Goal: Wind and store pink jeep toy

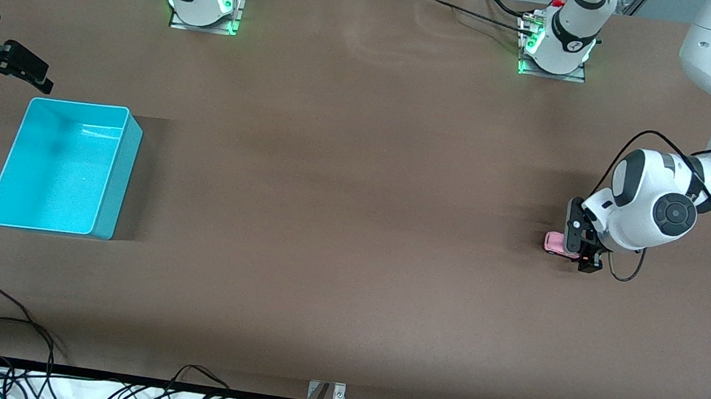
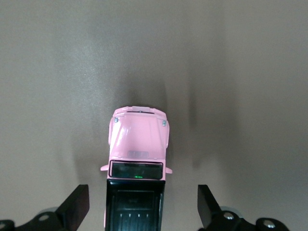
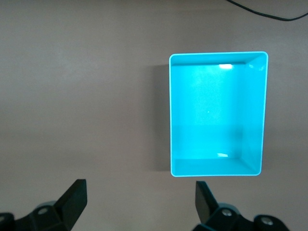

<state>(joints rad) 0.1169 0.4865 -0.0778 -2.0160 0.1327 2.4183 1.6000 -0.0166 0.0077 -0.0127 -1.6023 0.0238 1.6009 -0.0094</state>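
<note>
The black roof of the jeep [image 2: 134, 204] is between the fingers in the left wrist view. My left gripper should close on the jeep, because it would hold the jeep now.
The pink jeep toy [image 1: 553, 242] stands on the brown table near the left arm's end. In the left wrist view its pink hood [image 2: 138, 139] and black roof show from above. My left gripper [image 1: 581, 245] is right over the jeep and open. Its fingers stand on either side of the black roof with a gap on each side, the left gripper [image 2: 142, 204] touching nothing. The cyan bin [image 1: 72, 103] stands empty near the right arm's end. My right gripper [image 1: 41, 75] is open and empty above the table beside the bin; the right gripper [image 3: 139, 199] has bare table under it.
The bin also shows in the right wrist view [image 3: 216, 54], open side up with nothing in it. Cables lie along the table's edge nearest the front camera [image 1: 13, 321]. The two arm bases stand at the table's farthest edge.
</note>
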